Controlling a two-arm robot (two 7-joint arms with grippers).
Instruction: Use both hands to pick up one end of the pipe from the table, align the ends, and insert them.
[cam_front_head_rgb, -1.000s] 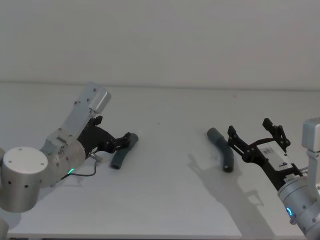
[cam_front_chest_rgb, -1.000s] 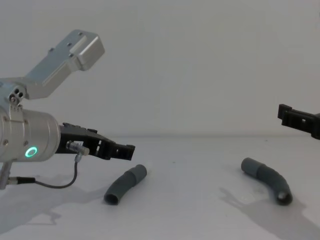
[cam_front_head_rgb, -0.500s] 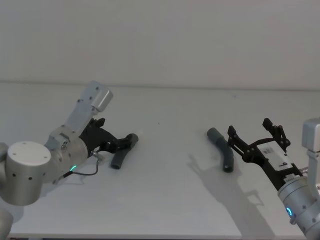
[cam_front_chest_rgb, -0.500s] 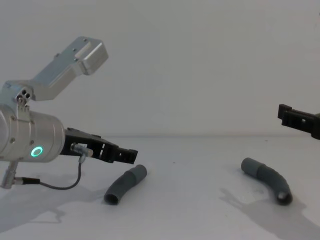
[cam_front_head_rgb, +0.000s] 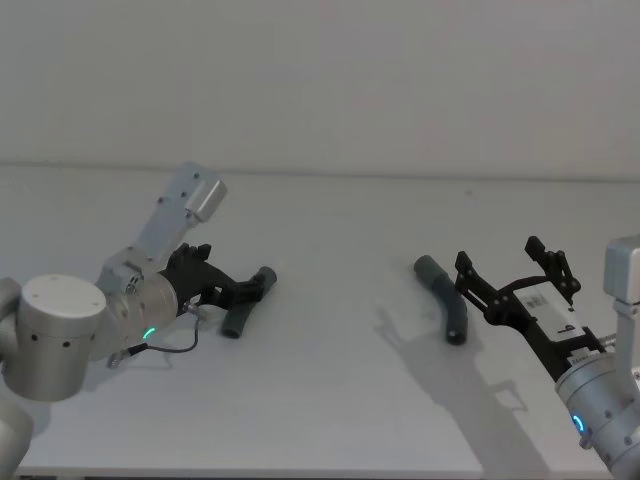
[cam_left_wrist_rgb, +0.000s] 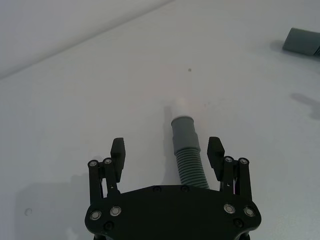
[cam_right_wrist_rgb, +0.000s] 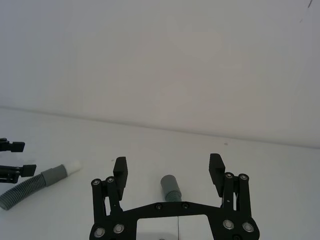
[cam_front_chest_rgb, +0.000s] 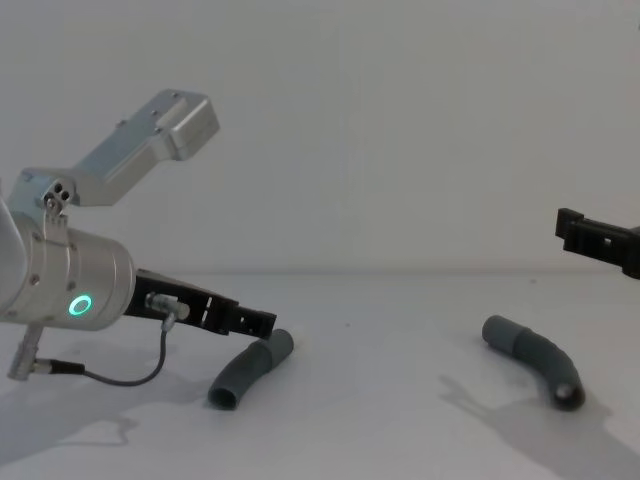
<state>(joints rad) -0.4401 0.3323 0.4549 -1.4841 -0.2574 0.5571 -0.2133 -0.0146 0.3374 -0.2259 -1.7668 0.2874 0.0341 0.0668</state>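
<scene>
My left gripper is about to grab the pipe by its ribbed bend (cam_left_wrist_rgb: 191, 168). The pipe's white tip then stays free to go into the other piece.
One pipe piece (cam_front_head_rgb: 240, 313) lies on the white table (cam_front_head_rgb: 330, 400) at the left, with its narrow collar and white tip (cam_left_wrist_rgb: 181, 106) pointing away from my left arm. My left gripper (cam_left_wrist_rgb: 167, 147) is open and low over it, a finger on either side of the ribbed bend (cam_left_wrist_rgb: 191, 165). The other pipe piece (cam_front_head_rgb: 446, 299) lies at the right with its wider collar (cam_right_wrist_rgb: 170, 186) toward the middle. My right gripper (cam_front_head_rgb: 499, 254) hovers open just behind and above this piece, apart from it. Both pieces rest on the table in the chest view: the left piece (cam_front_chest_rgb: 249, 368), the right piece (cam_front_chest_rgb: 535, 358).
A thin black cable (cam_front_chest_rgb: 120, 372) hangs from my left wrist down near the table. The table's far edge meets a plain white wall (cam_front_head_rgb: 320, 80).
My left gripper has dropped lower and moved forward, so its open fingers now flank the left piece. The right gripper and both pieces have stayed put.
</scene>
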